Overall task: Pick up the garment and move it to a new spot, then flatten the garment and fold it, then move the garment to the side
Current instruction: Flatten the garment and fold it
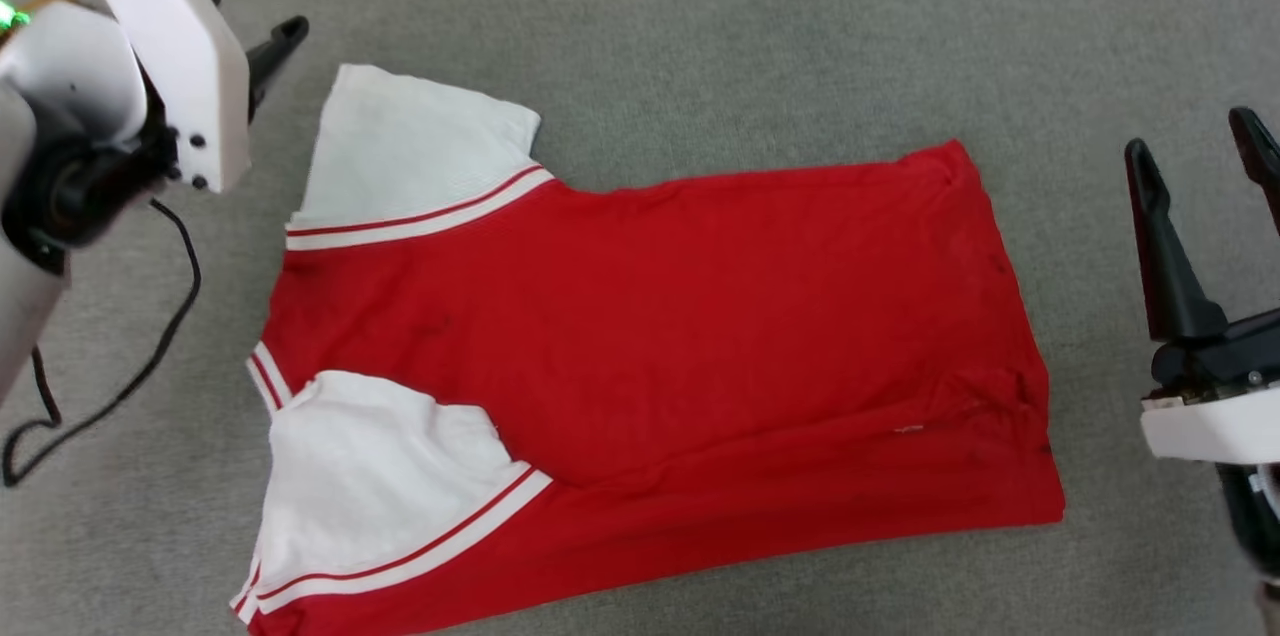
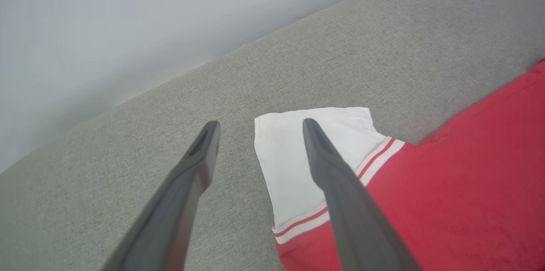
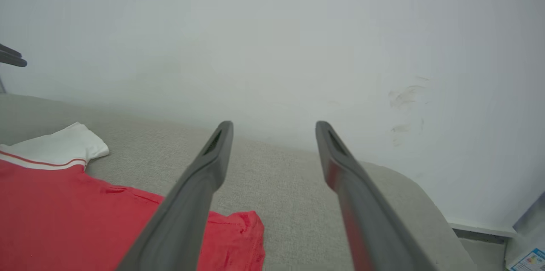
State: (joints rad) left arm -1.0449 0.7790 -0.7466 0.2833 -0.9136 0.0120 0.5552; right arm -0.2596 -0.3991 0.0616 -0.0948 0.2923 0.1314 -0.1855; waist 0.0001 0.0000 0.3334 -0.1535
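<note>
Next, the right gripper grips the garment by its puckered far hem corner point(image 1: 951, 161). That corner stands up a little while the garment's red body point(image 1: 696, 306) lies flat.
The garment point(image 1: 650, 316) lies with its near side already folded over on the grey cushioned surface, plain red side up, with no "23" print showing. Its two white sleeves point(image 1: 410, 156), at the left end, point to the back, and its hem lies to the right. My left gripper point(image 1: 270, 56) hovers off the far sleeve's outer edge; in the left wrist view it point(image 2: 260, 125) is open above that sleeve's corner point(image 2: 298, 156), holding nothing. Just beyond the hem, my right gripper point(image 1: 1192, 136) stands open and empty. The right wrist view has this gripper point(image 3: 274, 125) above the bare grey surface beside the hem corner point(image 3: 238, 237).
The grey fabric surface point(image 1: 700, 36) extends well past the shirt at the back and on both sides. A black cable point(image 1: 150, 356) loops down from my left arm onto it. A pale wall point(image 3: 272, 28) rises behind the surface, whose rounded end point(image 3: 425, 203) lies to my right.
</note>
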